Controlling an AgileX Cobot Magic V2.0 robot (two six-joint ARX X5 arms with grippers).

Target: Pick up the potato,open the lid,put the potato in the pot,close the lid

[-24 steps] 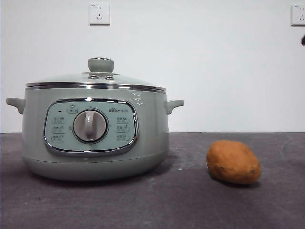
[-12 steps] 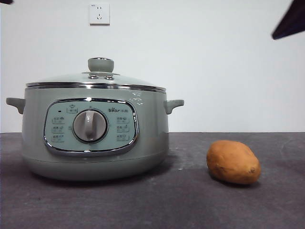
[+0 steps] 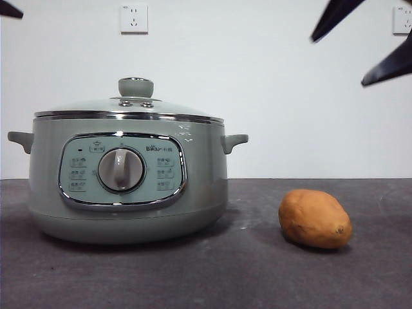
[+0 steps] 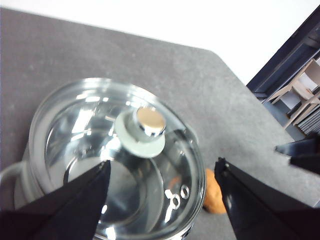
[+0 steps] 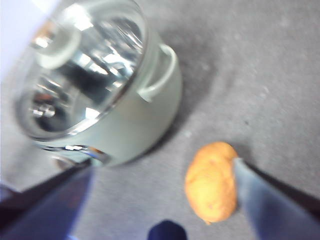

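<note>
My left gripper should next grab the glass lid by its green knob (image 3: pixel 136 87). That will open the pot for the potato (image 3: pixel 315 219).
The orange-brown potato (image 3: pixel 315 219) lies on the dark table to the right of the pale green pot (image 3: pixel 129 187). On the pot rests the glass lid (image 3: pixel 129 108) with its green knob (image 3: pixel 136 87). High above the potato my right gripper (image 3: pixel 338 62) hangs open; its wrist view shows the potato (image 5: pixel 212 182) close to one jaw of the gripper (image 5: pixel 162 165) and the pot (image 5: pixel 145 110) beside it. My left gripper (image 4: pixel 162 164) is open above the lid (image 4: pixel 115 150), well clear of the knob (image 4: pixel 145 127). It shows only as a black tip (image 3: pixel 9 9) in the front view.
A white wall with two sockets (image 3: pixel 134 18) stands behind the table. The table's far edge and corner (image 4: pixel 210 52) lie beyond the pot in the left wrist view, where the potato (image 4: pixel 214 192) peeks out past the lid's rim.
The right gripper has come leftward into the front view's top right, both its jaws now showing. A black tip of the left arm has appeared at the top left. Pot and potato are unmoved.
</note>
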